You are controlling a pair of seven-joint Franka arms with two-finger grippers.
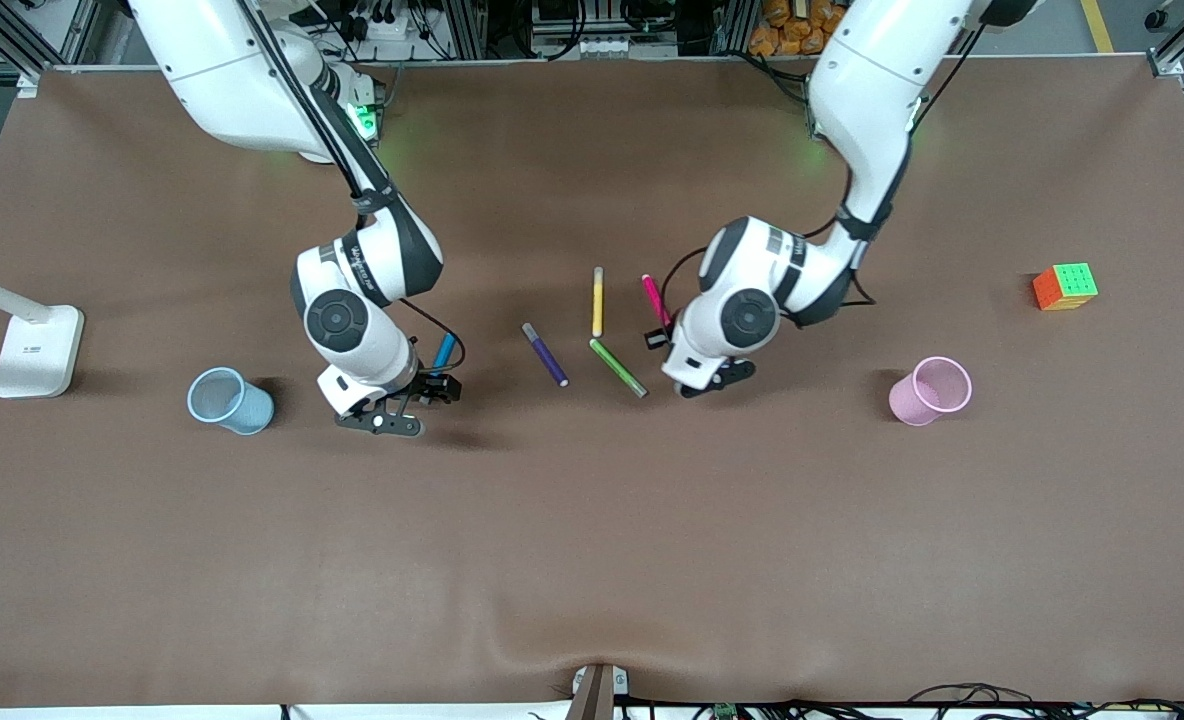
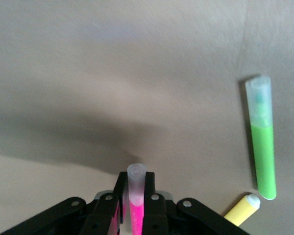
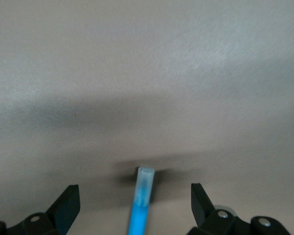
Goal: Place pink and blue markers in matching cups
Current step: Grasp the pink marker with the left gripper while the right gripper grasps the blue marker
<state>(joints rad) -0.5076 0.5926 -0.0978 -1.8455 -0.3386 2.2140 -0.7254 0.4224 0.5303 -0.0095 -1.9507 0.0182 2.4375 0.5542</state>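
My right gripper grips the blue marker by its clear cap (image 1: 444, 349) next, to stand it in the pale blue cup (image 1: 230, 400).
My left gripper (image 1: 662, 335) (image 2: 135, 178) is shut on the pink marker (image 1: 655, 298) (image 2: 136, 210), whose pale cap sticks out past the fingertips over the brown table. The blue marker (image 1: 443, 352) (image 3: 141, 205) shows between the spread fingers of my right gripper (image 1: 412, 405) (image 3: 134, 196), which is open and not touching it. The pale blue cup (image 1: 230, 400) stands upright beside the right gripper, toward the right arm's end of the table. An upright pale pink cup (image 1: 930, 390) stands toward the left arm's end.
A purple pen (image 1: 545, 354), a yellow pen (image 1: 598, 301) (image 2: 242, 209) and a green pen (image 1: 618, 367) (image 2: 262, 142) lie between the two grippers. A colour cube (image 1: 1065, 286) sits at the left arm's end. A white lamp base (image 1: 37, 350) stands at the right arm's end.
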